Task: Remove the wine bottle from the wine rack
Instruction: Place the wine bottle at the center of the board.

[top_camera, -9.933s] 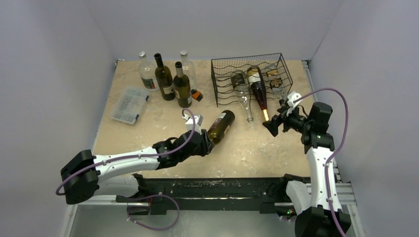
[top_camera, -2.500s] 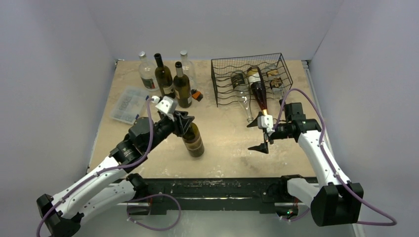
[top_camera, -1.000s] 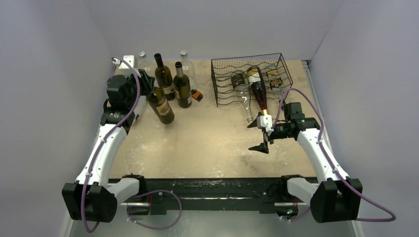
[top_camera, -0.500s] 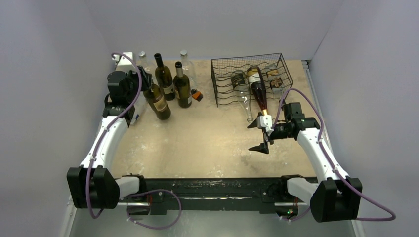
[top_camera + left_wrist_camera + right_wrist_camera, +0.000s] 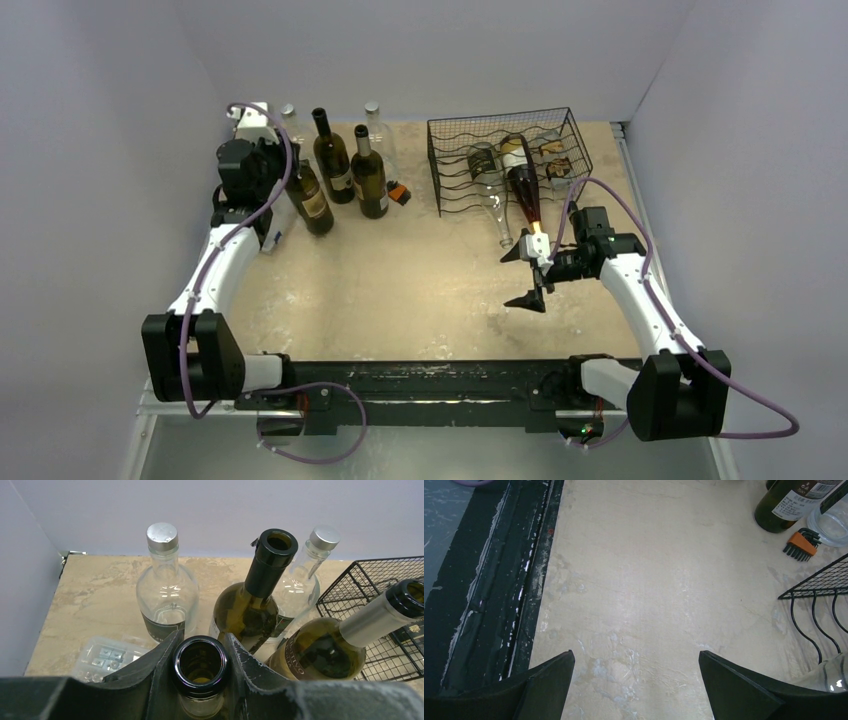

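I should let go with my left gripper, because the dark wine bottle [image 5: 308, 200] is almost upright with its base above flat, empty table and would stay standing.
The black wire wine rack [image 5: 508, 158] stands at the back right, and its corner shows in the left wrist view [image 5: 378, 605]. A dark red bottle [image 5: 523, 183] and a clear bottle [image 5: 490, 195] lie in it with their necks poking out at the front. My left gripper [image 5: 288, 172] is shut on the neck of a dark wine bottle [image 5: 308, 200], held nearly upright at the back left beside the standing bottles. Its open mouth [image 5: 201, 662] sits between my fingers [image 5: 160, 672]. My right gripper [image 5: 526, 275] is open and empty over bare table, in front of the rack [image 5: 636, 680].
Standing bottles at the back left: a clear one [image 5: 167, 595], a dark green one [image 5: 250, 602], another clear one [image 5: 306, 577], one with a silver capsule [image 5: 340, 640]. A clear plastic box [image 5: 102, 655] lies left. An orange hex key set [image 5: 802, 544] lies near the rack corner [image 5: 824, 592].
My left arm has carried the dark bottle from the middle of the table to the back left and set it more upright beside the standing bottles. The right arm has moved a little and come lower, still open.
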Available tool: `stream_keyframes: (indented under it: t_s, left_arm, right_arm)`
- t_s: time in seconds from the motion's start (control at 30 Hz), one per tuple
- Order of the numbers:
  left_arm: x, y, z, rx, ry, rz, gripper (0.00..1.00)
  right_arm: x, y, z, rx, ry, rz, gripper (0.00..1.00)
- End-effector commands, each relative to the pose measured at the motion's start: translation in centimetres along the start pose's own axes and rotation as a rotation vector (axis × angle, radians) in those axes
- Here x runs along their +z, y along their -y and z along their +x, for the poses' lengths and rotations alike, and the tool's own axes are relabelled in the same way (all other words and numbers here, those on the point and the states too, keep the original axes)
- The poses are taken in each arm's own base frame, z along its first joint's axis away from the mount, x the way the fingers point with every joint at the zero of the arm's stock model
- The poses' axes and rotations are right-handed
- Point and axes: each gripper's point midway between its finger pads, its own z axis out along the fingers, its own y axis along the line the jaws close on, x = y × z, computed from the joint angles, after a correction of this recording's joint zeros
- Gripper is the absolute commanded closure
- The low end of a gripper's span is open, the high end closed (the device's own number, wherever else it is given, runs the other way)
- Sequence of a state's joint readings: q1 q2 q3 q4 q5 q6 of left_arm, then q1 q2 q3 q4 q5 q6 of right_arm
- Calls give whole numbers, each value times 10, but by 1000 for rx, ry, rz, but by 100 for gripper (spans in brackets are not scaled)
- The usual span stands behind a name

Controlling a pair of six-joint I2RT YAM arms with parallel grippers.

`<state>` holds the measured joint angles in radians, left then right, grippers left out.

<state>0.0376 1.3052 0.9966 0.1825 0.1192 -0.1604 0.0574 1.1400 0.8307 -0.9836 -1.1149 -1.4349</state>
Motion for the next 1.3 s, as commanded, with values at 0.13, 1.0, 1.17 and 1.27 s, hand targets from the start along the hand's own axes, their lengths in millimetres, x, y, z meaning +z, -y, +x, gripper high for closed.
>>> stream_keyframes:
  t_s: [0.13, 1.0, 1.17, 1.27]
  left_arm:
    - [5, 3, -69, 63, 231, 15, 100]
    - [-52, 6, -71, -80, 137, -36, 0]
    - [-92, 26, -68, -169, 71, 19, 0]
    - [-118, 44, -58, -224, 53, 99, 0]
  right_arm:
    - [-4, 6, -9, -36, 5, 9, 1]
    - [-9, 7, -13, -34, 15, 24, 1]
    - [-13, 8, -17, -38, 25, 42, 1]
    - [-17, 10, -21, -34, 34, 59, 1]
